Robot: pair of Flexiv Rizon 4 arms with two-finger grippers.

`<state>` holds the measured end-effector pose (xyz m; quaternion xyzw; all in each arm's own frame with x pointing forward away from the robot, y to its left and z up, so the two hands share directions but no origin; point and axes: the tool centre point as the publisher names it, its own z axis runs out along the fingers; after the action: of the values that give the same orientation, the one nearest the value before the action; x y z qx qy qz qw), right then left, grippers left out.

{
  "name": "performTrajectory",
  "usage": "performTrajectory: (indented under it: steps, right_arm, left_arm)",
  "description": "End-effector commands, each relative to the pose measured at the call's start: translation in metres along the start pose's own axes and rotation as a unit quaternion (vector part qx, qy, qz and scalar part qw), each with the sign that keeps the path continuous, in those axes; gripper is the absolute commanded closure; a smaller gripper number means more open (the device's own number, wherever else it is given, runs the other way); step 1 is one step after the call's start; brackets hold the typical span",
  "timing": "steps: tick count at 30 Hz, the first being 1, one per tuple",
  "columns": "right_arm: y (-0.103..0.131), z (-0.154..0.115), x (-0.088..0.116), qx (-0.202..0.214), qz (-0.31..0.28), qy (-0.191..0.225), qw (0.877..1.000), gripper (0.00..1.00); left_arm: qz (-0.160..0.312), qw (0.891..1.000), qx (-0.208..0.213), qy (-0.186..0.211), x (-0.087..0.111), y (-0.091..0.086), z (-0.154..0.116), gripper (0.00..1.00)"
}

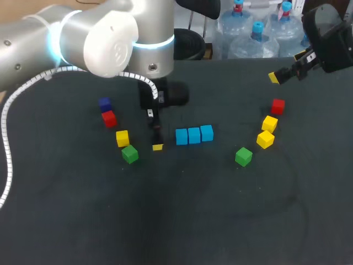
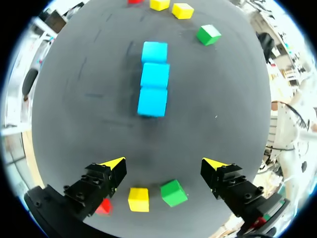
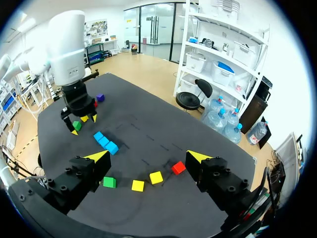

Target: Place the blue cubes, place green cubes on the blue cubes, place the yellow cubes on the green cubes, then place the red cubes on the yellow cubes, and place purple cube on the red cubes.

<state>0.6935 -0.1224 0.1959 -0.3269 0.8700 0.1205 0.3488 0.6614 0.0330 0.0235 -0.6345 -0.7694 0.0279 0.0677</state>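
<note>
The left gripper grabs the green cube by its opposite sides next, to stack green on the blue cubes.
Three blue cubes (image 1: 193, 134) lie in a touching row at the table's middle. My left gripper (image 1: 155, 132) hangs open just left of that row; in its wrist view the blue cubes (image 2: 154, 77) lie ahead of the open left gripper (image 2: 166, 166), with a yellow cube and a green cube on the table between its fingers. Under it sit a yellow cube (image 2: 138, 199), a green cube (image 2: 174, 193) and a red cube (image 2: 103, 207). A purple cube (image 1: 105, 103) is at the far left. My right gripper (image 1: 287, 74) is open and raised at the back right, above a red cube (image 1: 278, 106), two yellow cubes (image 1: 269, 123) and a green cube (image 1: 243, 156).
The left group in the head view holds a red cube (image 1: 109, 118), a yellow cube (image 1: 122, 138) and a green cube (image 1: 130, 154). The left arm's white cable (image 1: 8, 110) loops over the table's left side. The dark mat (image 1: 182, 221) reaches toward the front.
</note>
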Motion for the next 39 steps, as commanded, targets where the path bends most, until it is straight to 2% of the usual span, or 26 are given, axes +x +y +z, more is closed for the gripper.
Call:
performTrajectory:
  steps: [1,7,16,23,31,32,33,35,37,38,39]
  right_arm:
    - [0.002,0.001,0.001,0.006,0.001,-0.002,1.0,0.0]
    - [0.002,0.001,0.001,0.006,0.001,-0.002,1.0,0.0]
    - [0.002,0.001,0.001,0.006,0.001,-0.002,1.0,0.0]
    - [0.002,0.001,0.001,0.006,0.001,-0.002,1.0,0.0]
    - [0.002,0.001,0.001,0.006,0.001,-0.002,1.0,0.0]
    - [0.002,0.001,0.001,0.006,0.001,-0.002,1.0,0.0]
    - [0.002,0.001,0.001,0.006,0.001,-0.002,1.0,0.0]
    - [0.002,0.001,0.001,0.006,0.001,-0.002,1.0,0.0]
    - [0.002,0.001,0.001,0.006,0.001,-0.002,1.0,0.0]
    - [0.002,0.001,0.001,0.006,0.001,-0.002,1.0,0.0]
    - [0.002,0.001,0.001,0.006,0.001,-0.002,1.0,0.0]
  left_arm:
    - [-0.043,0.999,-0.005,0.001,0.013,-0.007,0.003,0.0]
    - [-0.113,0.993,-0.014,0.007,0.036,-0.017,0.003,0.0]
    - [-0.163,0.986,-0.016,0.005,0.061,-0.029,0.011,0.0]
    - [-0.186,0.983,-0.013,-0.004,0.067,-0.039,0.018,0.0]
    - [-0.192,0.981,-0.018,-0.006,0.062,-0.036,0.028,0.0]
    - [-0.192,0.981,-0.019,-0.006,0.061,-0.035,0.028,0.05]
    - [-0.19,0.982,-0.019,-0.007,0.06,-0.034,0.028,0.18]
    - [-0.187,0.982,-0.02,-0.008,0.058,-0.033,0.028,0.51]
    - [-0.185,0.982,-0.02,-0.008,0.056,-0.034,0.027,0.64]
    - [-0.184,0.983,-0.019,-0.008,0.055,-0.034,0.027,0.86]
    - [-0.183,0.983,-0.019,-0.008,0.054,-0.034,0.027,1.0]
